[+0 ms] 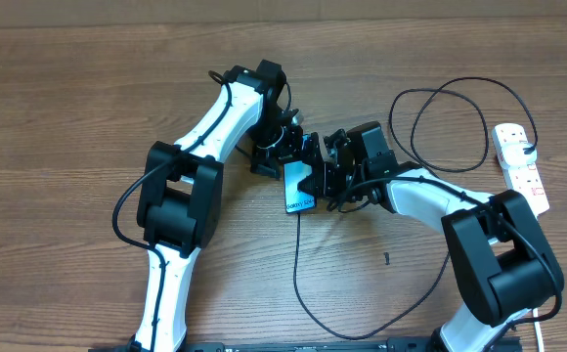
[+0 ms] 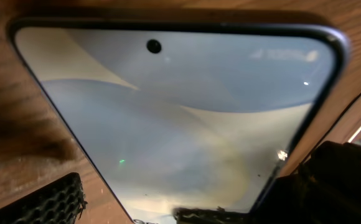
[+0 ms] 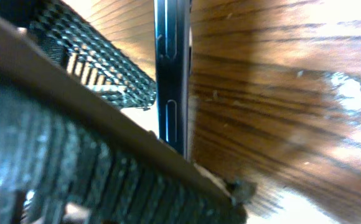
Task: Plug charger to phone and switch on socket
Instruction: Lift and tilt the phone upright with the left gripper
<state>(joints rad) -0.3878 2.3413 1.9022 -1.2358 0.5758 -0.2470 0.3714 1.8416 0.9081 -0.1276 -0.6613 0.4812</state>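
Observation:
I need to take hold of the phone's side toward its far end [image 1: 286, 168] next with my left gripper. The phone's near edge then stays free to plug in the charger.
The phone [image 1: 300, 189], its screen lit light blue, sits tilted at the table's middle between both grippers. It fills the left wrist view [image 2: 180, 112]. My left gripper [image 1: 282, 152] is open at the phone's far end, with one meshed finger beside its edge [image 2: 50, 199]. My right gripper [image 1: 325, 181] is shut on the phone's right side. The right wrist view shows the phone's thin black edge [image 3: 171, 74] between the fingers. The charger [image 1: 297, 264], a thin black cable, reaches the phone's near edge. Whether its plug is in is hidden. The socket [image 1: 521, 166] lies far right.
The black cable loops in coils [image 1: 440, 127] between the right arm and the socket, then sweeps along the front of the table [image 1: 352, 335]. A small dark mark [image 1: 385, 258] lies on the wood. Both arms crowd the middle.

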